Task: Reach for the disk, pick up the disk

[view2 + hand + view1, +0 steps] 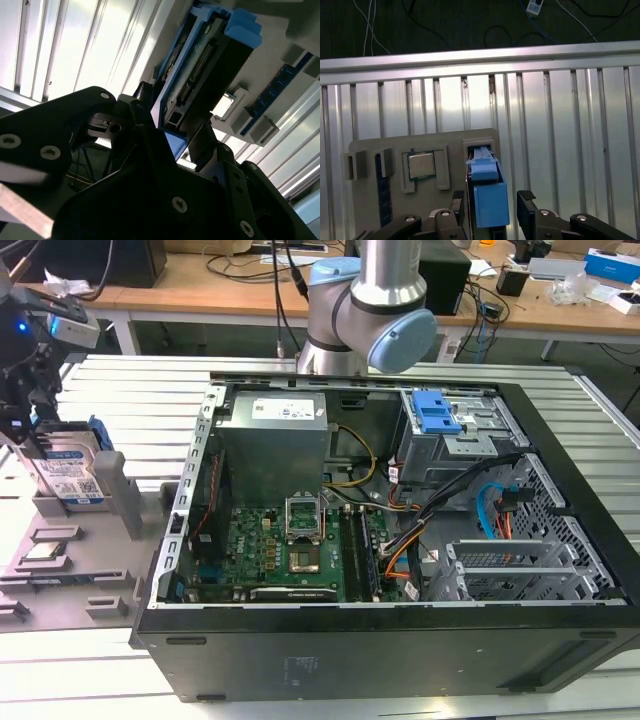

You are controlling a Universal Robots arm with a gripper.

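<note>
My fingers are on both sides of the disk (70, 475) at its blue bracket (101, 434), and closing now would catch the disk, so it is time to close my gripper on it.
The disk (70, 475) stands on edge in a slot of a grey holder block (112, 490) at the exterior view's left. It is silver-grey with a white-and-blue label and a blue bracket. My gripper (30, 430) hangs right over it. In the first wrist view the disk's blue top edge (490, 200) lies between my two black fingers (526, 200), with a small gap on each side; the gripper (492, 202) is open around it. In the second wrist view the disk (200, 65) rises from between the fingers of the gripper (170, 135).
The holder block also carries a processor chip (421, 165) and a memory stick (381, 190). An open computer case (400, 490) with a grey drive cage and blue latch (435, 415) lies in the middle of the ribbed metal table (120, 390). The arm's base (370, 310) stands behind the case.
</note>
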